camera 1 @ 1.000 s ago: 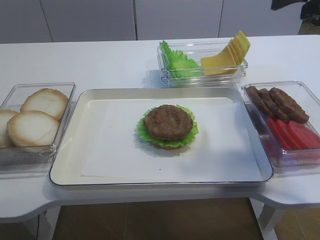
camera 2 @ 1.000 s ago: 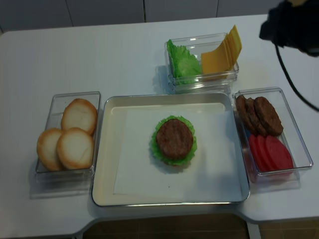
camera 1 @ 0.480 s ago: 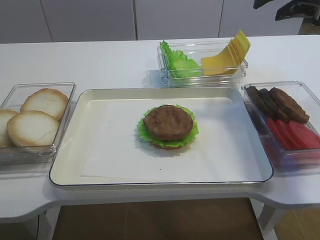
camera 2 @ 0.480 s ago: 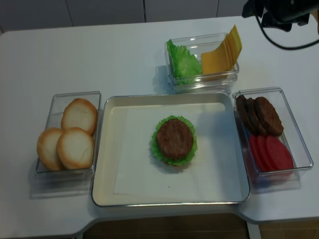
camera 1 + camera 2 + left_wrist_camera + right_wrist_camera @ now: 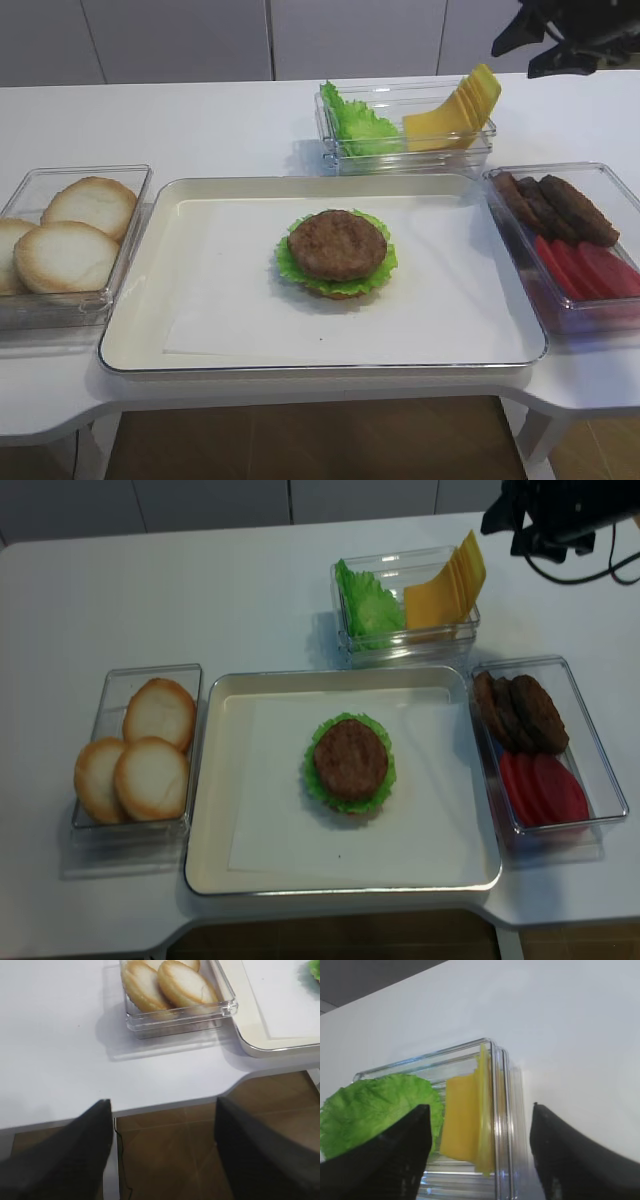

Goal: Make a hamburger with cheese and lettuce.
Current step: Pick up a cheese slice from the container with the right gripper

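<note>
The right gripper grips the cheese slice by its top edge (image 5: 471,540) next, to lay cheese on the hamburger's patty (image 5: 350,759).
The hamburger (image 5: 336,246) (image 5: 350,760) sits mid-tray: a brown patty on the frilly lettuce (image 5: 287,268) (image 5: 318,783), with a thin bun base under it. A fanned stack of yellow slices (image 5: 455,112) (image 5: 443,588) (image 5: 462,1117) leans in the clear back box. No single cheese slice lies apart from that stack. My right gripper (image 5: 520,45) (image 5: 515,530) (image 5: 479,1107) hovers open above the box's right end, the stack showing between its fingers (image 5: 395,1155). My left gripper (image 5: 161,1105) is open and empty over the table's front edge.
Loose green leaves (image 5: 355,125) (image 5: 370,1110) share the back box. A clear box of pale bun halves (image 5: 65,240) (image 5: 140,750) (image 5: 172,985) stands left of the tray (image 5: 130,300). Dark patties and red slices fill the right box (image 5: 570,235) (image 5: 540,750).
The right arm has come in from the upper right, moving left and lower toward the box with the yellow slices. The food has not moved.
</note>
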